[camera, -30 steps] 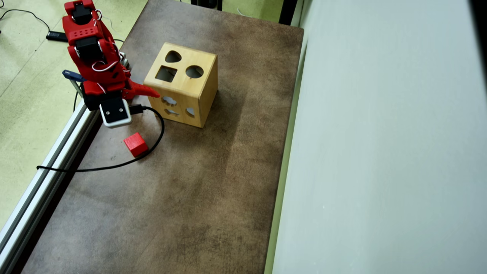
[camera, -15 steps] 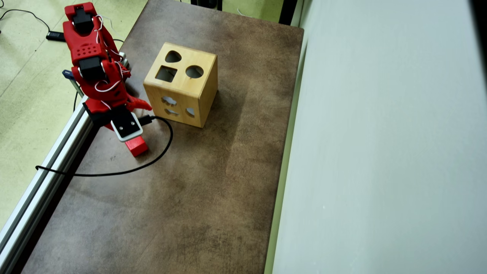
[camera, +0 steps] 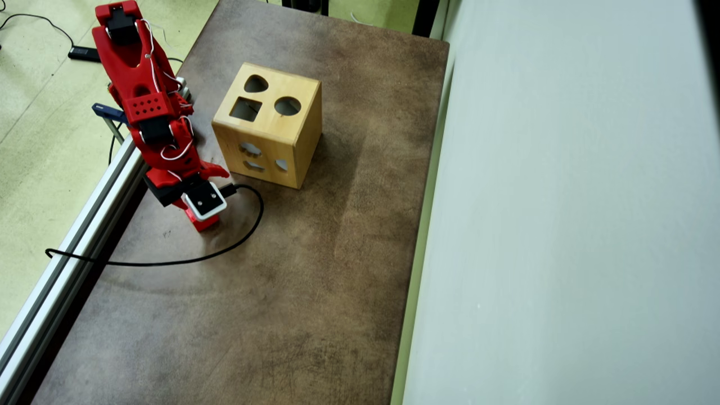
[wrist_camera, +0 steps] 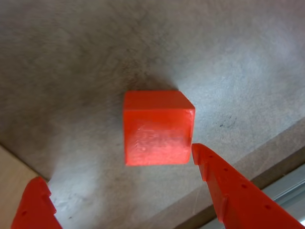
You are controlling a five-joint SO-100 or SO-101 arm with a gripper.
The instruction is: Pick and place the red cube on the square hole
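The red cube point(wrist_camera: 157, 129) goes on the square hole; my gripper grabs its opposite sides next.
The red cube point(wrist_camera: 157, 129) rests on the brown table, filling the middle of the wrist view. My gripper point(wrist_camera: 118, 162) hangs open just above it: one red finger point(wrist_camera: 228, 191) is close to the cube's right lower corner, the other finger point(wrist_camera: 35, 205) stands well off to the left. In the overhead view the arm's head covers most of the red cube point(camera: 203, 224), and one red finger of my gripper point(camera: 198, 216) shows beside the wrist camera. The square hole point(camera: 246, 109) is in the top face of the wooden box point(camera: 298, 132), up and right of the cube.
The box top also has a round hole point(camera: 287, 106) and a rounded triangular hole point(camera: 256, 84). A black cable point(camera: 236, 242) loops across the table below the gripper. An aluminium rail point(camera: 67, 247) runs along the table's left edge. A pale panel point(camera: 562, 225) borders the right.
The arm has stretched down the overhead view and lowered over the red cube, which now shows only as a sliver under the wrist camera. The cable loop shifted with it.
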